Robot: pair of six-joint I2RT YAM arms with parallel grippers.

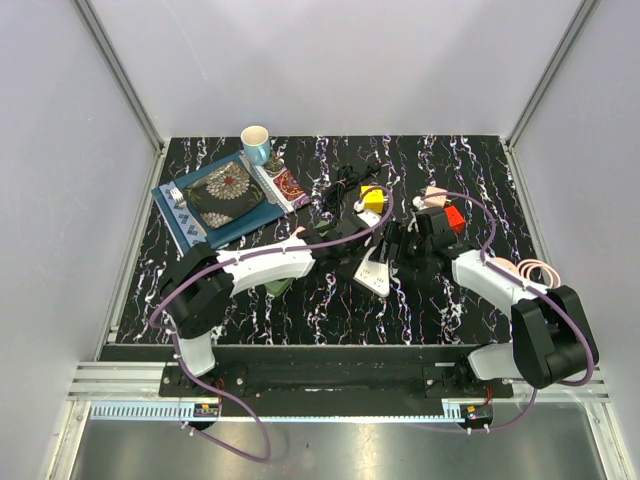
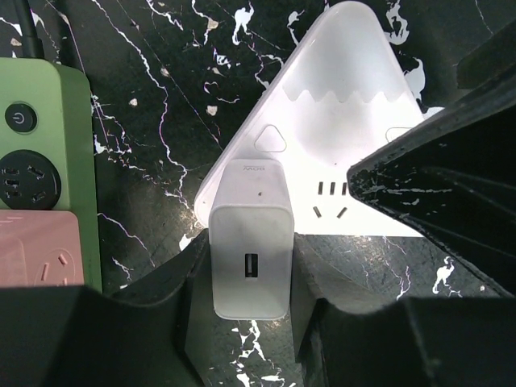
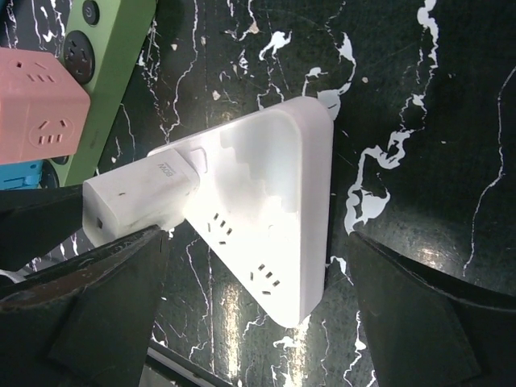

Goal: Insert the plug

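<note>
The plug's front end meets the white power strip's corner and the plug's pins are hidden, so the plug would stay seated there. The left gripper needs to open now.
A white USB charger plug (image 2: 250,250) sits between the fingers of my left gripper (image 2: 251,282), which is shut on its sides. The plug's front end rests against the near corner of a white triangular power strip (image 2: 339,105); its prongs are hidden. In the right wrist view the plug (image 3: 137,197) meets the strip (image 3: 274,185) at its left corner. My right gripper (image 3: 258,274) is open and straddles the strip, with a gap at its right finger. From the top, the strip (image 1: 372,272) lies between both grippers at the table's middle.
A green power strip (image 2: 40,121) with a pink cube adapter (image 2: 36,246) lies left of the white strip. Farther back are black cables (image 1: 350,180), a yellow cube (image 1: 373,195), a red object (image 1: 452,217), a cup (image 1: 256,142) and a blue mat (image 1: 215,200).
</note>
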